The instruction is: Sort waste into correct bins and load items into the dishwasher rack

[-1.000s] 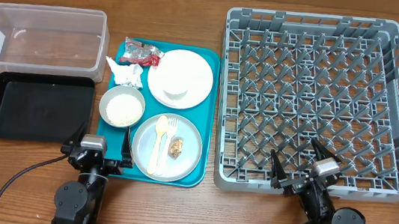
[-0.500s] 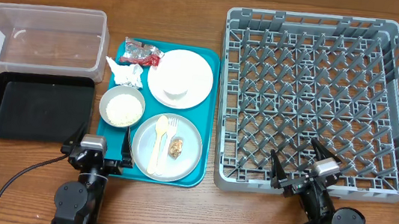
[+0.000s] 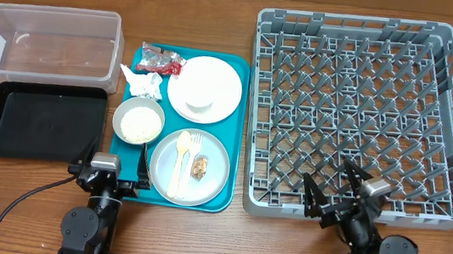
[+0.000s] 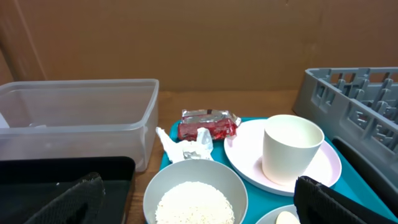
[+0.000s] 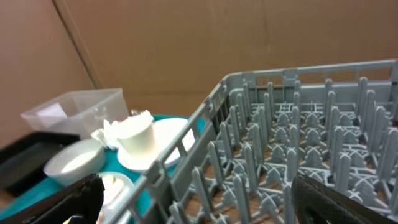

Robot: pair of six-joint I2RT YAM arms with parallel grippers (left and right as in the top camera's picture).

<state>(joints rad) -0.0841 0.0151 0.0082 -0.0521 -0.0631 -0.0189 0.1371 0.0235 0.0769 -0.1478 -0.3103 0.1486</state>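
The left gripper will next grab the white cup by its open rim, which leaves the cup's base free for handing the cup over to the right gripper.
On the teal tray, a pinkish-white plate holds a white cup, and a pale blue-grey plate holds a yellow spoon, a white fork and a brown scrap. A white bowl holds rice. The red wrapper and napkin lie at the tray's back left. The clear tub and black tray are at the left, and the grey rack at the right. My left gripper is open and empty before the bowl. My right gripper is open and empty over the rack's front edge.
The teal tray lies between the black tray and the rack. The rack's upright pegs fill the right part of the right wrist view. A brown cardboard wall stands behind the table.
My right gripper has turned slightly to the left over the rack's front edge. The left arm and all objects have not moved.
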